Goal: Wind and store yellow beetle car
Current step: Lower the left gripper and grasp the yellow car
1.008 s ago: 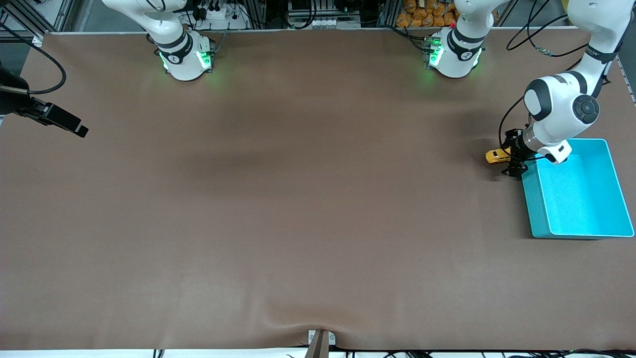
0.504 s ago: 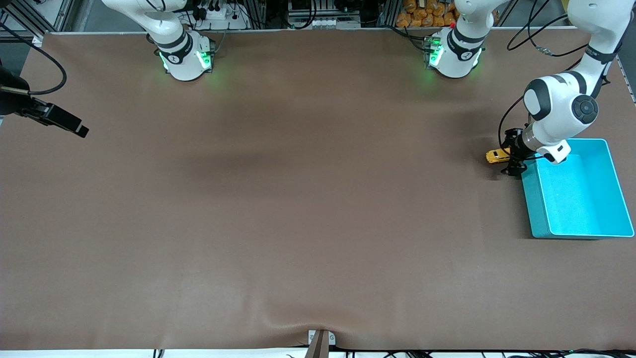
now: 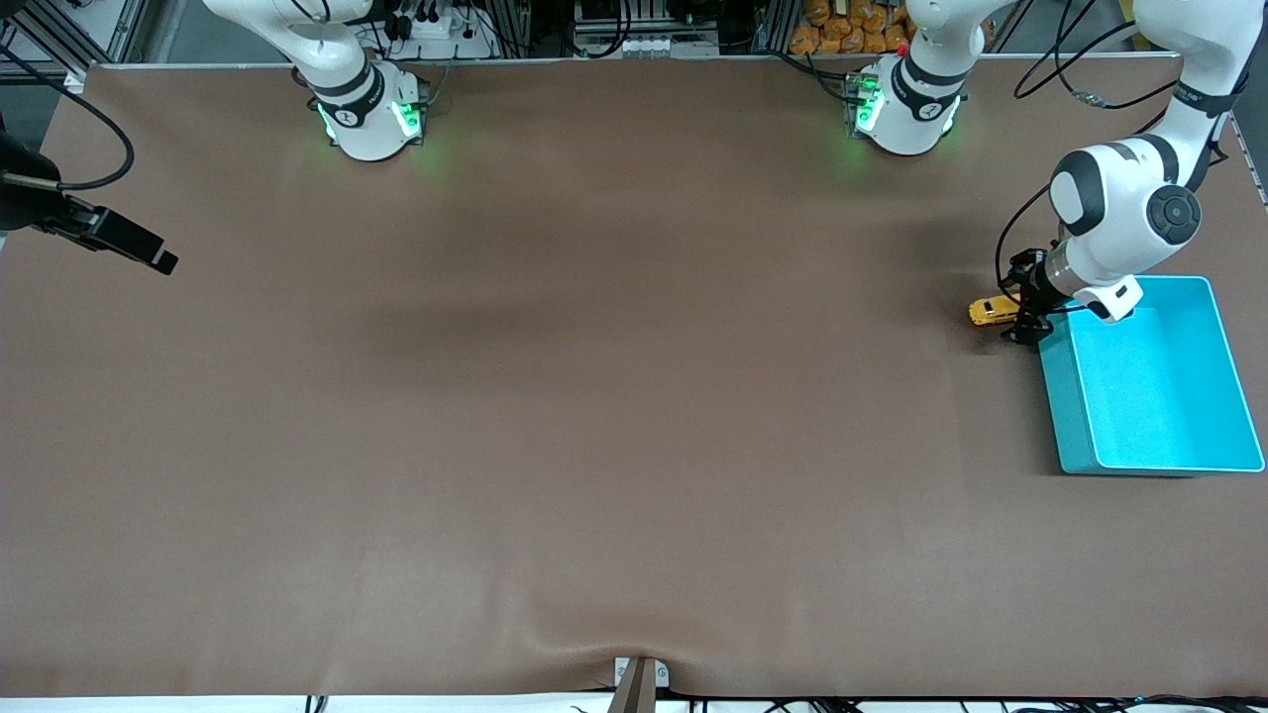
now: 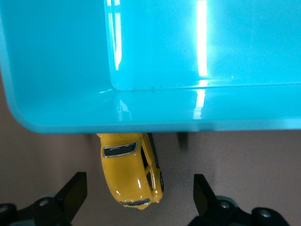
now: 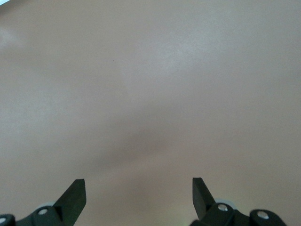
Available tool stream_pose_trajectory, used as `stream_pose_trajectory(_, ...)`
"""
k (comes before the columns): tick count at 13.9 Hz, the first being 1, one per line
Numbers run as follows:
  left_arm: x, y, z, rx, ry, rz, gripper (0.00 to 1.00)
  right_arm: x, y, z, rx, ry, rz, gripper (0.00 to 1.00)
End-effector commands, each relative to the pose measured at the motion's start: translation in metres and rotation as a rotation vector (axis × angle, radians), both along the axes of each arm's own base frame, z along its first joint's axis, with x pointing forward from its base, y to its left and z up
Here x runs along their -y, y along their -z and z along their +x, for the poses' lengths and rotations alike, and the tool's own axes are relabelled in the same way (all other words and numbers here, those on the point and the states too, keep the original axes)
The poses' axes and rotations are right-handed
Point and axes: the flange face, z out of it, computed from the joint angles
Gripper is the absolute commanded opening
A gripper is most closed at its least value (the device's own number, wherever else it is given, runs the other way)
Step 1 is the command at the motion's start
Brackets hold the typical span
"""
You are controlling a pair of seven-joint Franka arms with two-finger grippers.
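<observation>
My left gripper grabs the car around its middle next, to store the yellow beetle car in the teal bin.
The yellow beetle car stands on the brown table beside the teal bin, at the left arm's end of the table. My left gripper is low, at the car and next to the bin's corner. In the left wrist view the yellow beetle car lies between the open black fingers of the left gripper, touching neither, with its far end hidden under the bin's rim. My right gripper waits open over bare table at the right arm's end, with nothing in the right gripper.
The teal bin holds nothing that I can see, and its wall rises close to the left gripper. Both arm bases stand along the table's edge farthest from the front camera. A small bracket sits at the nearest edge.
The left arm's hand has shifted slightly at the car. The car, the bin and the right arm have not moved.
</observation>
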Motion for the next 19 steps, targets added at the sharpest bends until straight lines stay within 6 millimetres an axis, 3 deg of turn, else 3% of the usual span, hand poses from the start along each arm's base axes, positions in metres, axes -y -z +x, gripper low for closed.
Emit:
stream_pose_trajectory(1,-0.002,0.003,-0.006,-0.012,0.004,0.007,1.0,0.0,-0.002,-0.004,0.009,0.0,-0.015,1.0)
stream_pose_trajectory(5,-0.011,0.012,-0.006,0.013,-0.011,0.003,1.0,0.0,-0.002,-0.004,0.009,0.0,-0.015,1.0)
stream_pose_trajectory(6,-0.012,0.012,-0.004,0.027,-0.013,0.006,0.74,0.0,-0.002,-0.004,0.011,0.0,-0.014,1.0)
stream_pose_trajectory(7,-0.012,0.012,-0.004,0.031,-0.013,0.007,0.32,-0.001,-0.003,-0.005,0.011,-0.001,-0.014,1.0)
stream_pose_trajectory(8,-0.012,0.014,-0.004,0.027,-0.011,0.005,0.02,-0.001,-0.003,-0.005,0.011,-0.001,-0.015,1.0)
stream_pose_trajectory(13,-0.005,0.004,0.0,0.042,0.004,0.014,0.0,0.0,-0.004,-0.004,0.014,0.0,-0.014,1.0)
stream_pose_trajectory(15,0.021,-0.007,0.008,0.038,0.057,0.013,0.0,0.001,-0.004,-0.004,0.014,0.002,-0.014,1.0)
stream_pose_trajectory(19,0.061,-0.057,0.043,0.01,0.158,0.025,0.0,0.001,-0.004,-0.004,0.014,0.002,-0.014,1.0)
